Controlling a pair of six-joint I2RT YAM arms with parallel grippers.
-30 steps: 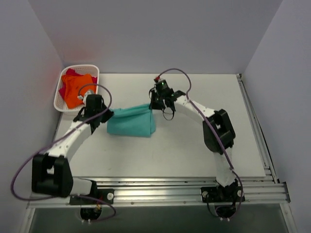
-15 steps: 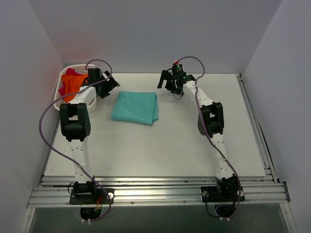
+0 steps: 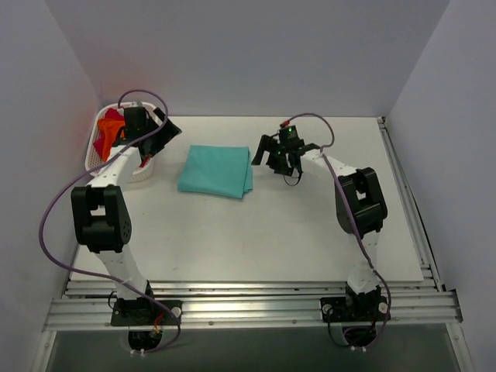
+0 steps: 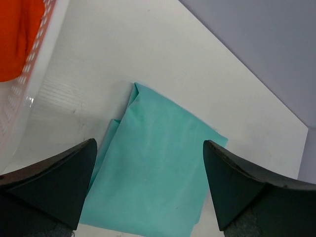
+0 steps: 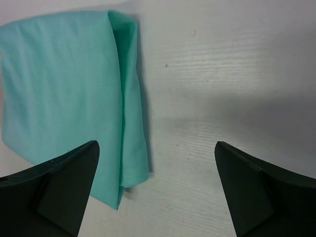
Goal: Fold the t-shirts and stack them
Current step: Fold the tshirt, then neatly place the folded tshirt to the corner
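I need to pull the folded shirt across the table for stacking, so next I should grab the folded teal-green t-shirt's layered edge (image 3: 249, 170) (image 5: 131, 117) with my right gripper, layers together.
A teal-green t-shirt (image 3: 215, 172) lies folded flat on the table, also filling the left wrist view (image 4: 158, 173) and showing its layered right edge in the right wrist view (image 5: 64, 98). My left gripper (image 3: 157, 139) (image 4: 149, 145) hangs open above the shirt's left side, next to the basket, holding nothing. Just off the shirt's right edge my right gripper (image 3: 270, 152) (image 5: 157, 145) is open and empty. An orange t-shirt (image 3: 106, 144) (image 4: 17, 34) and a magenta-red t-shirt (image 3: 113, 116) lie bunched in the basket.
The white lattice basket (image 3: 140, 173) (image 4: 37, 69) stands at the back left corner against the left wall. A metal rail (image 3: 407, 194) runs along the table's right side. Purple cables loop off both arms.
Both grippers have opened and let go of the teal-green t-shirt, which now lies flat and folded. The left arm swung back toward the basket; the right rose, then came down beside the shirt.
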